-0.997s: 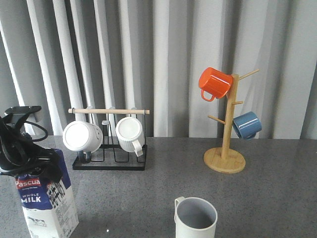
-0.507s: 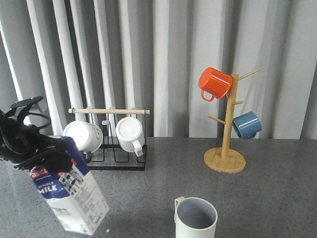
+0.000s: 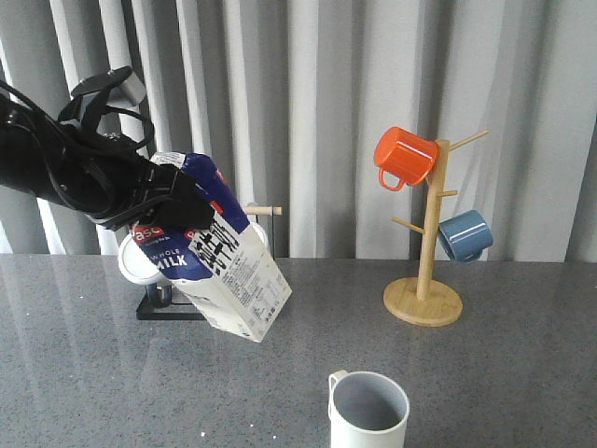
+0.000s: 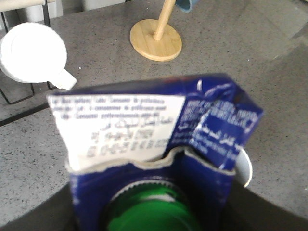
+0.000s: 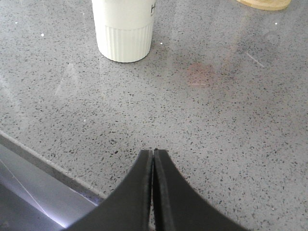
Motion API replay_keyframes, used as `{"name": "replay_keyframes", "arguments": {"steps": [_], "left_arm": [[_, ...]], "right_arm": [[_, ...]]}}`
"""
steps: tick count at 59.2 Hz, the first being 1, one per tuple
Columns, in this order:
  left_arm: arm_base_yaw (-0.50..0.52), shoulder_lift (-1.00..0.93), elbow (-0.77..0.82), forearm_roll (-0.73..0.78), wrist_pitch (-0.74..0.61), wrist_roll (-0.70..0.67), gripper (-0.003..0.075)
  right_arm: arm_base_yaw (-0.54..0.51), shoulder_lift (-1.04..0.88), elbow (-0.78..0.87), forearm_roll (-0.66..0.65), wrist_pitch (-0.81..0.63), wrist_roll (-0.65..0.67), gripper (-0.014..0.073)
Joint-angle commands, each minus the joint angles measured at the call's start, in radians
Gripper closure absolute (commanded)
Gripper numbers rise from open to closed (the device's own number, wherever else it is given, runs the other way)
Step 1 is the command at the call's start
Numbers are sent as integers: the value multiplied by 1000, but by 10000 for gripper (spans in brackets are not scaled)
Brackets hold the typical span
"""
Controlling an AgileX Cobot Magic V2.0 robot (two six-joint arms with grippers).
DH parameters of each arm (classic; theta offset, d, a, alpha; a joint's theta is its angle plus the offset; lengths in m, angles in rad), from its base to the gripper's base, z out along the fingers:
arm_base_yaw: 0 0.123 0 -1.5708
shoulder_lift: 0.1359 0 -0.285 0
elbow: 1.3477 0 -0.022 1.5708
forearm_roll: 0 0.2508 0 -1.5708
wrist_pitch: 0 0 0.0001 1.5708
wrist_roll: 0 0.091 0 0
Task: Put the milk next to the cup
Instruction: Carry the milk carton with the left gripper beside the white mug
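Observation:
The milk (image 3: 224, 271) would fall if I opened now, because the carton's tilted base (image 3: 272, 315) is high above the table beside the cup. My left gripper should lower the milk first.
The milk (image 3: 224, 271) is a blue and white carton with a red band, held tilted in the air above the table at the left, its base pointing down and right. My left gripper (image 3: 163, 205) is shut on its top end. In the left wrist view the carton (image 4: 144, 130) fills the lower middle of the frame and its green cap (image 4: 151, 216) shows at the bottom. The cup (image 3: 368, 411), pale grey-white with a handle, stands at the front centre; it also shows ribbed in the right wrist view (image 5: 125, 29). My right gripper (image 5: 153, 154) is shut and empty, low over the table's front edge.
A black wire rack (image 3: 154, 303) with white mugs stands behind the carton. A wooden mug tree (image 3: 424, 299) with an orange mug (image 3: 403, 157) and a blue mug (image 3: 464, 235) stands at the back right. Grey curtains hang behind the speckled grey table (image 3: 504, 373).
My left gripper has lifted the milk from the table's front left corner, up and to the right, and the carton has tilted. The cup has not moved.

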Motion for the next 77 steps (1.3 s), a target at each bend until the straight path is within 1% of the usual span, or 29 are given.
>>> {"name": "replay_keyframes", "arguments": {"steps": [1, 10, 19, 27, 42, 77], "left_arm": [[-33, -29, -39, 44, -38, -52, 522], [-72, 21, -39, 44, 0, -62, 522], [-111, 78, -39, 49, -7, -86, 522], [-119, 120, -39, 58, -4, -112, 522], [-130, 169, -35, 64, 10, -112, 522], [-161, 215, -35, 71, 43, -111, 508]], "right_arm": [[0, 7, -28, -22, -66, -2, 599], [0, 7, -28, -21, -66, -2, 599], [0, 7, -28, -18, -66, -2, 599], [0, 7, -28, -18, -66, -2, 599], [0, 7, -28, -18, -66, -2, 599], [0, 7, -28, -20, -67, -2, 599]]}}
